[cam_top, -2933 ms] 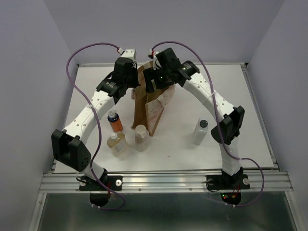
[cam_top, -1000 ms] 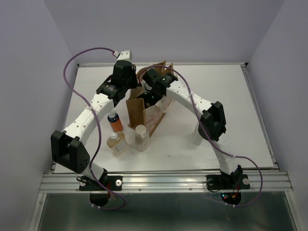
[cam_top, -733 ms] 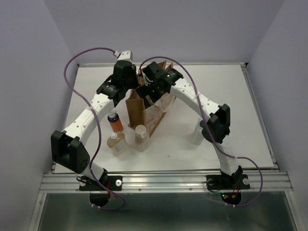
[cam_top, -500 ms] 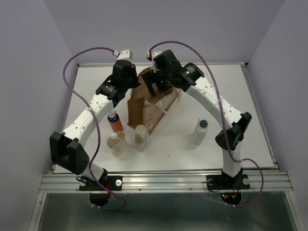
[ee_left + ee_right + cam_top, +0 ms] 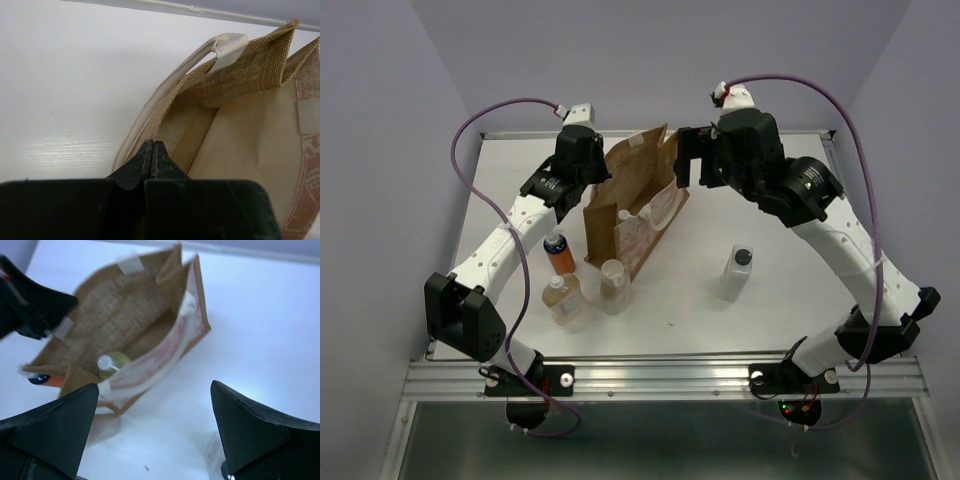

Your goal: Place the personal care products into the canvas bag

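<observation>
The bottle needs to go into the canvas bag [image 5: 632, 208], so my right gripper will next grab the translucent white bottle's upper body beneath the black cap [image 5: 736, 274].
The canvas bag [image 5: 632, 208] stands open mid-table. My left gripper [image 5: 591, 183] is shut on its left rim; in the left wrist view the jaws [image 5: 153, 145] pinch the rim edge of the bag [image 5: 245, 135]. My right gripper [image 5: 696, 170] is open and empty, raised to the right of the bag. In the right wrist view the yellow-green bottle [image 5: 113, 363] lies inside the bag [image 5: 125, 310]. The orange bottle [image 5: 558, 252], amber bottle [image 5: 563, 298] and beige bottle [image 5: 613, 285] stand in front of the bag. The translucent white bottle [image 5: 737, 273] stands to the right.
The table's back edge [image 5: 790, 133] runs close behind the bag and the right gripper. The purple walls close in on both sides. The right arm's elbow [image 5: 875, 335] hangs over the table's right front corner.
My right gripper has risen out of the bag and swung up and to the right, open and empty. The bag's mouth stands wider. My left gripper has kept its hold on the rim.
</observation>
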